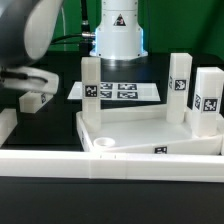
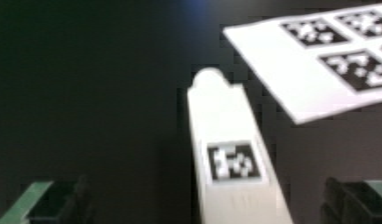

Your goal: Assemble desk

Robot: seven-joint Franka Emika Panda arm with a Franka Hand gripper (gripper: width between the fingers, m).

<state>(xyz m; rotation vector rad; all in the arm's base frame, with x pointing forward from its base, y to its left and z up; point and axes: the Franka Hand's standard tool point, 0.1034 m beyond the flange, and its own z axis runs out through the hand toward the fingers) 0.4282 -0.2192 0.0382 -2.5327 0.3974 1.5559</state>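
The loose leg should be grabbed next by its plain end, so its narrow tip stays free to go into the desk top's socket.
The white desk top lies upside down on the table, with three tag-marked legs standing in its corner sockets: one at the back left and two on the exterior view's right. The fourth leg lies loose on the dark table; in the exterior view it is at the left, under the arm. My gripper hangs over this leg with the fingers wide apart on either side, not touching it. In the exterior view the gripper is partly cut off by the picture's left edge.
The marker board lies flat behind the desk top and also shows in the wrist view, beyond the leg's tip. A long white border rail runs along the front. The robot's white base stands at the back.
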